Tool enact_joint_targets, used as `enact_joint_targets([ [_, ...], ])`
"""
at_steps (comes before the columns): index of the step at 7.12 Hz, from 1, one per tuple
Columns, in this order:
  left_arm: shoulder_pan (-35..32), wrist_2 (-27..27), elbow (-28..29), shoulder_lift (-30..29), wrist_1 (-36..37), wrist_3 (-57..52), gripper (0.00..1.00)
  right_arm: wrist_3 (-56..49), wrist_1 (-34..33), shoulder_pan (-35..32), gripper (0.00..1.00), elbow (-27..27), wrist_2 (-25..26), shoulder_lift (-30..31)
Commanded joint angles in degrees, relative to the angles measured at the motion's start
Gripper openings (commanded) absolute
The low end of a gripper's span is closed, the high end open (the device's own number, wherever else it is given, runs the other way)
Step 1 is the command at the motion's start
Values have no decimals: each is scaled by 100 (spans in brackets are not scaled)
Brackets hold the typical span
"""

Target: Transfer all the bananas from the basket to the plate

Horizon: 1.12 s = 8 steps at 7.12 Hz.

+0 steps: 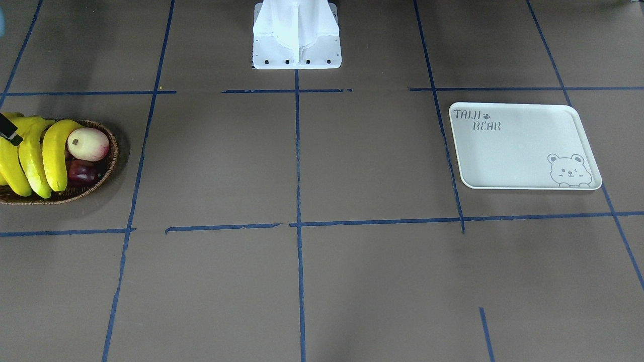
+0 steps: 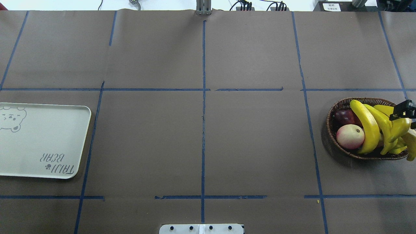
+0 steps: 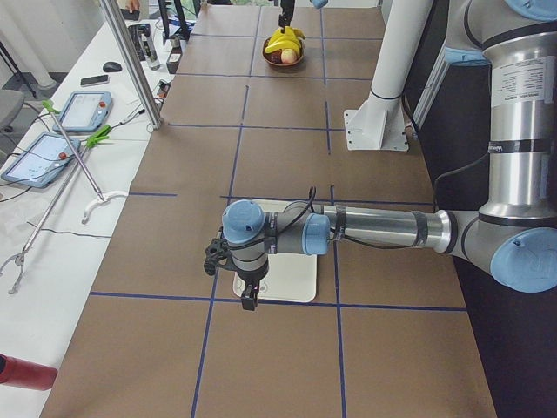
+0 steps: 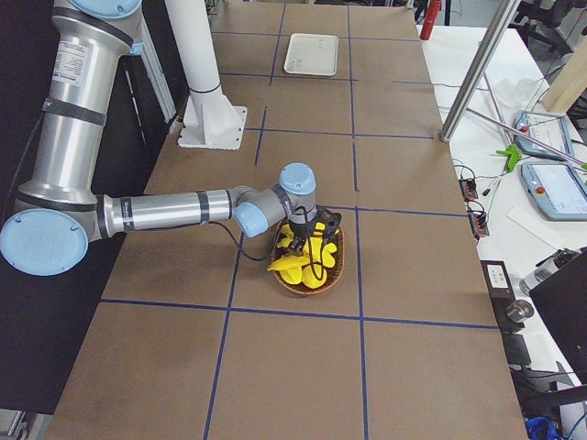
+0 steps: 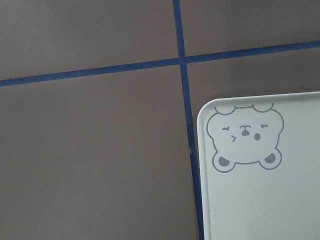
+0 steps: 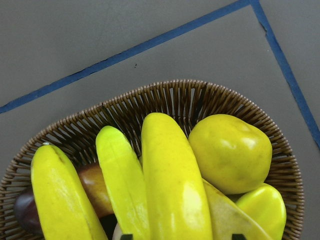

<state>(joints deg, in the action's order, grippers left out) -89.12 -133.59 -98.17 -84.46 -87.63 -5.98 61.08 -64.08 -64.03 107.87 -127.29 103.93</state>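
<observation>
I need to move the banana from the basket to the plate [image 1: 525, 147], so I next need to grab the yellow banana near its stem end [image 1: 9, 158] with my right gripper.
Several yellow bananas [image 1: 37, 151] lie in the brown wicker basket [image 1: 108, 166], which stands at the right edge of the overhead view [image 2: 331, 120]. My right gripper [image 2: 403, 110] hangs just over the bananas [image 2: 373, 126]. In the right wrist view its two fingertips [image 6: 125, 236] stand apart on either side of the middle banana [image 6: 170, 190], so it is open. The off-white "TAIJI BEAR" plate [image 2: 42, 139] lies empty at the far left. My left gripper [image 3: 248, 300] hovers over the plate's outer edge [image 3: 296, 283]; I cannot tell whether it is open or shut.
A round cream-and-pink fruit [image 2: 350, 136], a dark red fruit [image 2: 344, 117] and a round yellow fruit [image 6: 230, 152] share the basket. The white robot base [image 1: 297, 35] stands at the table's middle edge. Blue tape lines cross the brown table.
</observation>
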Motion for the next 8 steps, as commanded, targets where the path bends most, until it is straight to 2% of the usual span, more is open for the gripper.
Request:
enact_joint_targets([
  [1, 0, 0, 0, 0, 0, 0, 100, -8, 9, 135, 49, -2, 11, -47],
  [2, 0, 0, 9, 0, 0, 0, 100, -8, 9, 145, 42, -2, 11, -91],
  [3, 0, 0, 9, 0, 0, 0, 100, -26, 9, 145, 28, 6, 11, -92],
  [5, 0, 0, 0, 0, 0, 0, 100, -96, 9, 119, 14, 76, 90, -92],
  [6, 0, -9, 0, 0, 0, 0, 100, -114, 9, 110, 4, 190, 177, -92],
  [7, 0, 0, 0, 17, 0, 0, 100, -262, 0, 14, 0, 304, 187, -83],
  [8, 0, -9, -18, 0, 0, 0, 100, -1107, -17, -239, 0, 401, 187, -100],
])
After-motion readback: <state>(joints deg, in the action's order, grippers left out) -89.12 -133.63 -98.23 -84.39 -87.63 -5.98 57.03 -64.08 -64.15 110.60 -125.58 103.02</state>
